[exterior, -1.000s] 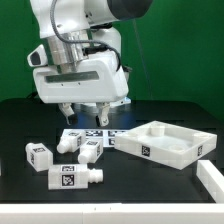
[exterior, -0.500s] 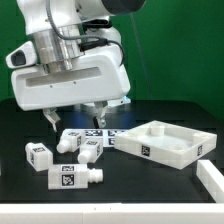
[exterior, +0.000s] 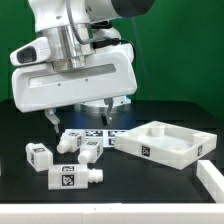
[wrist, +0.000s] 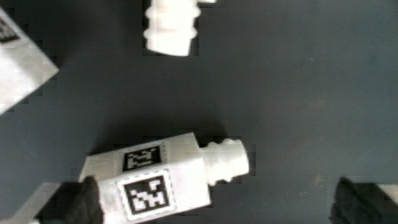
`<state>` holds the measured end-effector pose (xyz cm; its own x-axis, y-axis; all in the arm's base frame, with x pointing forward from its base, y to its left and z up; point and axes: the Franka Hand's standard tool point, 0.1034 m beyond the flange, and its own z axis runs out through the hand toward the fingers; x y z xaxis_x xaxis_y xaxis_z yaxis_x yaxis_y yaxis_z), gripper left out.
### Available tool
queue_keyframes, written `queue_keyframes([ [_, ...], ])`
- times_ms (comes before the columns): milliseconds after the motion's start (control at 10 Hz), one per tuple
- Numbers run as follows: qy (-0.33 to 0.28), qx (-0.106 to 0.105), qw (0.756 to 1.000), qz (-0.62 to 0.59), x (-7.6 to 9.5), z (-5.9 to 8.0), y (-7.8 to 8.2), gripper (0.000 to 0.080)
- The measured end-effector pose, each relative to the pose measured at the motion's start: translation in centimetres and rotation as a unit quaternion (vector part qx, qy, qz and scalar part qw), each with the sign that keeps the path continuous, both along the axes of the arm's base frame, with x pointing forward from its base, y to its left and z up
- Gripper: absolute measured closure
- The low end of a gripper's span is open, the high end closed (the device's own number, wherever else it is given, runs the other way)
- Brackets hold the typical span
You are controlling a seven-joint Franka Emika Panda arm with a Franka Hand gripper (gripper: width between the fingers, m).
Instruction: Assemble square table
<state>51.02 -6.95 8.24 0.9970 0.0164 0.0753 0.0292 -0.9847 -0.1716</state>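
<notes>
My gripper grips the leg by its tagged body (exterior: pixel 68 177) next, so its round neck stays free to go into the white square panel (exterior: pixel 165 142).
The white square panel (exterior: pixel 165 142) with a raised rim lies on the black table at the exterior view's right. Several short white tagged legs lie at the front left: one (exterior: pixel 40 153), one (exterior: pixel 75 177), one (exterior: pixel 91 148) and one (exterior: pixel 65 143). My gripper (exterior: pixel 80 115) hangs open and empty above the legs, its fingers (exterior: pixel 51 120) spread wide. In the wrist view my gripper (wrist: pixel 217 205) has a tagged leg (wrist: pixel 169 175) lying below it, close to one finger (wrist: pixel 71 205) and apart from it. A second leg (wrist: pixel 173 25) lies farther off.
The marker board (exterior: pixel 92 132) lies flat between the legs and the panel. Another white part (exterior: pixel 211 177) sits at the front right edge. A white tagged piece (wrist: pixel 18 65) shows at the wrist view's edge; I cannot tell what it is. A green wall stands behind.
The hand has shifted toward the exterior view's left and turned, and its fingers still stand wide apart. The legs and the panel have not moved.
</notes>
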Motion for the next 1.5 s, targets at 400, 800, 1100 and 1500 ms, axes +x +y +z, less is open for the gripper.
queue_keyframes([
  [400, -0.025, -0.042, 0.964, 0.260, 6.9, -1.2, -1.2, 0.0150],
  [800, -0.037, -0.053, 0.919, 0.388, 6.9, -1.9, -1.7, 0.0150],
  [1100, -0.017, -0.045, 0.893, 0.448, 3.7, -4.0, -2.8, 0.0150],
  [1500, -0.016, -0.051, 0.874, 0.484, 2.1, -6.0, -3.2, 0.0150],
])
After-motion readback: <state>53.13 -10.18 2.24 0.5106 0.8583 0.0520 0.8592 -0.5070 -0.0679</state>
